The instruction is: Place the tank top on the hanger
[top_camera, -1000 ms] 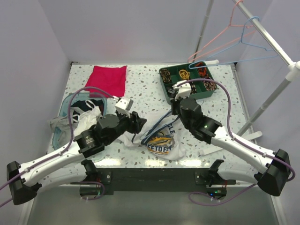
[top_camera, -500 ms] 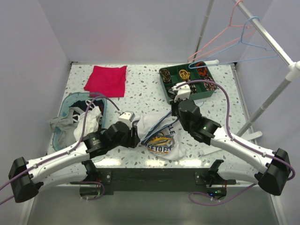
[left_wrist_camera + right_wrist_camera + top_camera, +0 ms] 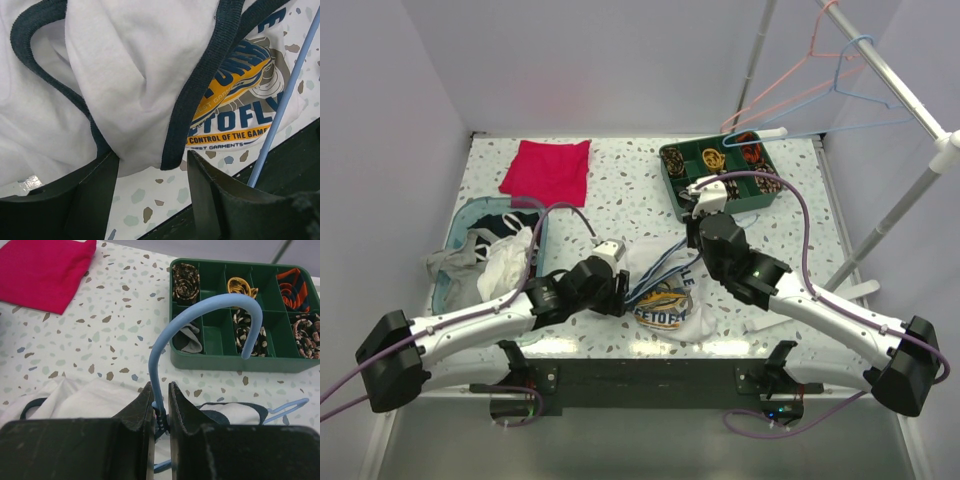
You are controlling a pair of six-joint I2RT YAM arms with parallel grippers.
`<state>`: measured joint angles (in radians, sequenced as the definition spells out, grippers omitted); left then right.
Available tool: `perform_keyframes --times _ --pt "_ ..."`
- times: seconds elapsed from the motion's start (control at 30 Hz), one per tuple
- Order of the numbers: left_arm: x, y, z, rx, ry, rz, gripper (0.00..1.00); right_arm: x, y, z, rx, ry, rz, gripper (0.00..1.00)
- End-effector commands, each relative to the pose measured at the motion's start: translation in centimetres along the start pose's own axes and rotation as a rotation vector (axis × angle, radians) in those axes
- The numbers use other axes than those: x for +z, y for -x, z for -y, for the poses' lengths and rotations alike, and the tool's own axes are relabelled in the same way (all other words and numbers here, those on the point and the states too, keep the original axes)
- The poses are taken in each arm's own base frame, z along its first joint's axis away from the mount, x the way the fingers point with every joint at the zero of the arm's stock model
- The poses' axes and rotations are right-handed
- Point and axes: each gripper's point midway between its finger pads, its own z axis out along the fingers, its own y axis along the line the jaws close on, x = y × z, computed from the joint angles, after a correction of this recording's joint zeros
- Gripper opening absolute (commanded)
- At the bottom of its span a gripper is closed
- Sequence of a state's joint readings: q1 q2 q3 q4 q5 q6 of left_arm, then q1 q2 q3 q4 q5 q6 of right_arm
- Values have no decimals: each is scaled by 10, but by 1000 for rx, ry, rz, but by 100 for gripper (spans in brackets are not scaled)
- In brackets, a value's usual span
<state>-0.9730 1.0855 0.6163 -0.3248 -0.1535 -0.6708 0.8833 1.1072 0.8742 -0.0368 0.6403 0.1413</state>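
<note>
My left gripper needs to close on the tank top's navy-trimmed fold now, as the fold's lower end reaches between the spread fingers and would be caught.
The tank top [image 3: 670, 305] lies crumpled on the table's near middle, graphic facing up. The light-blue hanger [image 3: 658, 272] lies partly in it. My right gripper [image 3: 698, 232] is shut on the hanger's neck just below the hook [image 3: 165, 340], and the hook arches toward the green tray. White fabric of the tank top [image 3: 85, 400] lies under the jaws. My left gripper [image 3: 616, 290] is open at the shirt's left edge. In the left wrist view a navy-trimmed fold [image 3: 135, 75] reaches to the tips of the spread fingers [image 3: 95, 195], and a hanger wire [image 3: 282, 105] crosses at the right.
A green divided tray [image 3: 672, 188] of small items stands at the back right. A red folded cloth [image 3: 548, 170] lies at the back left. A teal bin [image 3: 455, 232] of clothes stands left. A rack pole [image 3: 895, 85] at right carries pink and blue hangers [image 3: 830, 85].
My left arm has swung right and down, bringing its open gripper to the shirt's left edge. The right gripper and hanger have stayed in place.
</note>
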Motion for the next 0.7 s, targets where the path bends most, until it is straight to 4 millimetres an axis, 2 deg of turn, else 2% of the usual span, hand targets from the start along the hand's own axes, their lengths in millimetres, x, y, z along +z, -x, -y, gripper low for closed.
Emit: perform_keyframes --times 0.0,0.07,0.17,0.2,0.27,0.3,0.4,0.5,0.67 --pt "4 11 14 11 -58 39 62 -4 24 4 54 -24 73 0" --pt "6 8 10 14 -35 27 59 -4 25 4 55 -24 74 0" --pt "10 7 7 17 -15 19 43 -4 25 2 55 -23 73 0" --pt "11 7 6 17 -10 19 35 -4 25 2 55 -23 73 0" --pt "11 8 7 17 -9 21 26 -5 25 3 56 -26 75 0" --pt "11 9 7 18 -8 24 16 -4 25 3 54 -27 74 0" --pt "8 15 6 16 2 44 0 -5 25 5 47 -37 74 0" --pt "-3 27 4 0 24 89 0 -5 24 9 39 -56 73 0" --pt "-23 52 11 -14 9 159 0 -5 23 17 31 -105 76 0"
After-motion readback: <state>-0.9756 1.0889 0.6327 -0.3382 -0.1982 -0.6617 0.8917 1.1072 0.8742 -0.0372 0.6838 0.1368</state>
